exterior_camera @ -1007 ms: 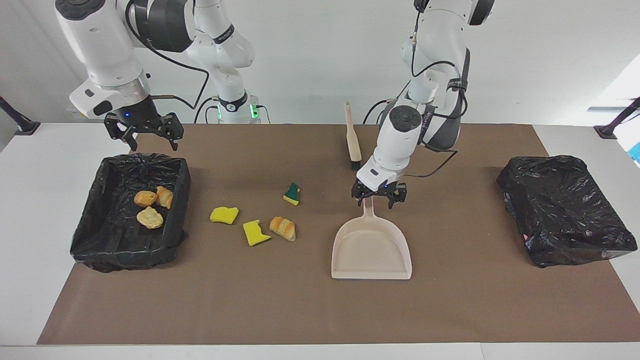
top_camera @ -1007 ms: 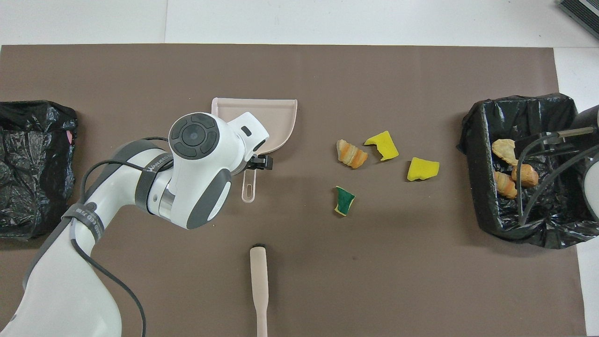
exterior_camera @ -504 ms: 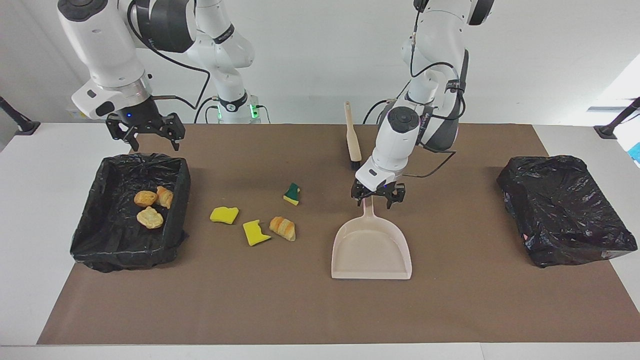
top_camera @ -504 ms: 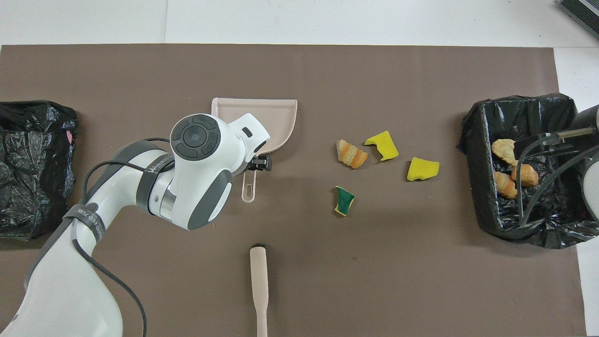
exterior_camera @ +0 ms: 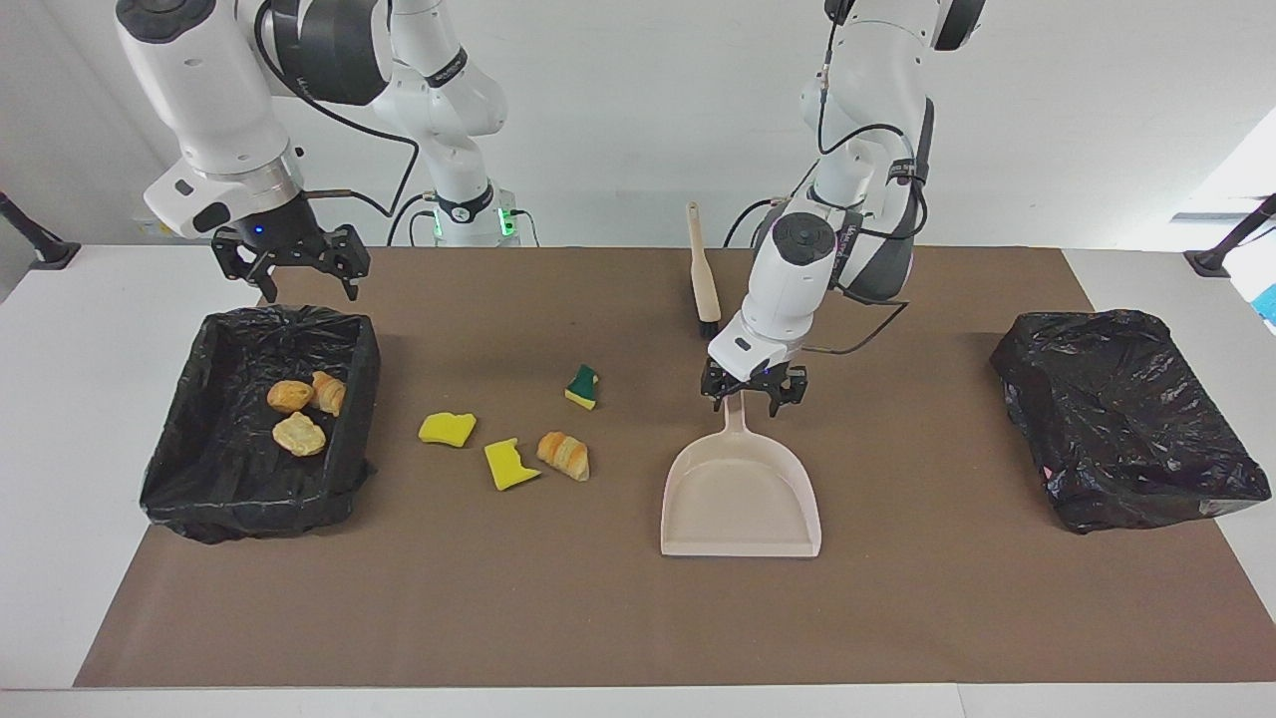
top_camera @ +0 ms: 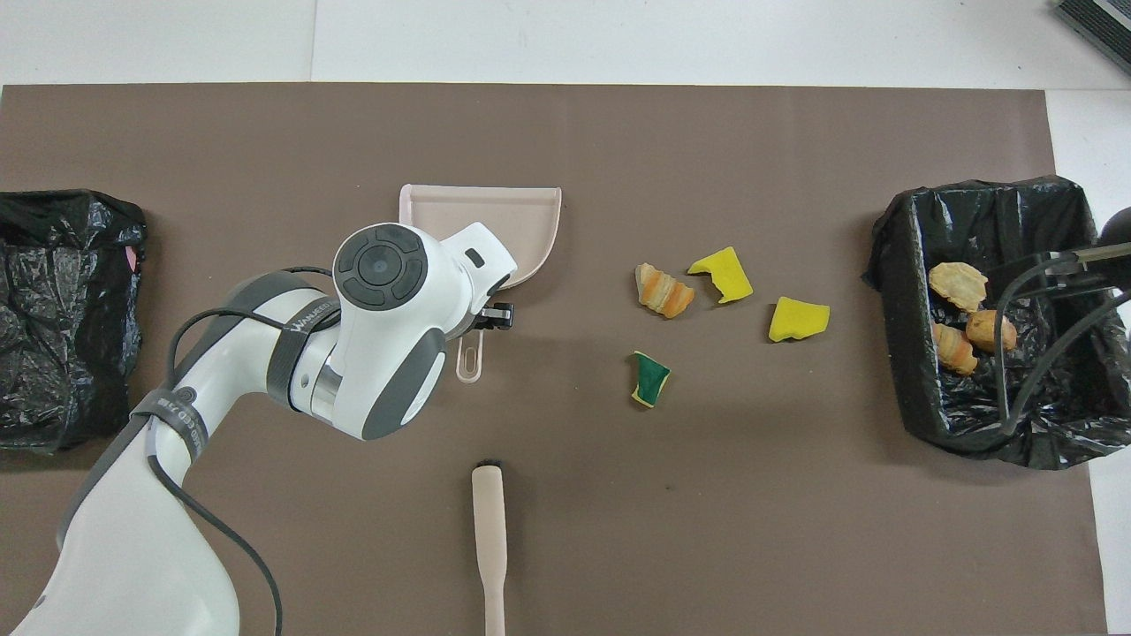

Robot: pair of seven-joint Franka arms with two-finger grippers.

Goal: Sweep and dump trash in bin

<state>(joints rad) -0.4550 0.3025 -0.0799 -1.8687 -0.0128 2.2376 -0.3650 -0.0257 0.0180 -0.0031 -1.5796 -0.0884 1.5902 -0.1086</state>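
I should next grab the dustpan with my left gripper by its narrow handle (top_camera: 469,348). The dustpan's broad tray (top_camera: 504,224) is far wider than my gripper's fingers can spread.
One pastry piece (exterior_camera: 564,455) (top_camera: 664,291), two yellow sponge chunks (exterior_camera: 447,429) (exterior_camera: 510,464) and a green-faced sponge chunk (exterior_camera: 583,387) (top_camera: 650,379) lie on the brown mat. Three pastry pieces (exterior_camera: 299,435) lie in the black-lined bin (exterior_camera: 249,504) at the right arm's end. My left gripper (exterior_camera: 755,389) is open, its fingers astride the handle of the beige dustpan (exterior_camera: 743,499) (top_camera: 521,221), which lies flat. My right gripper (exterior_camera: 289,264) is open and empty, in the air over the bin's rim nearest the robots.
The beige hand brush (exterior_camera: 704,269) (top_camera: 489,548) lies on the mat nearer to the robots than the dustpan, bristles toward it. A second black-bagged bin (exterior_camera: 1126,419) (top_camera: 62,309) stands at the left arm's end of the table.
My left gripper has shifted slightly along the dustpan handle toward the robots and stays open. My right gripper has barely moved. The dustpan and trash have not moved.
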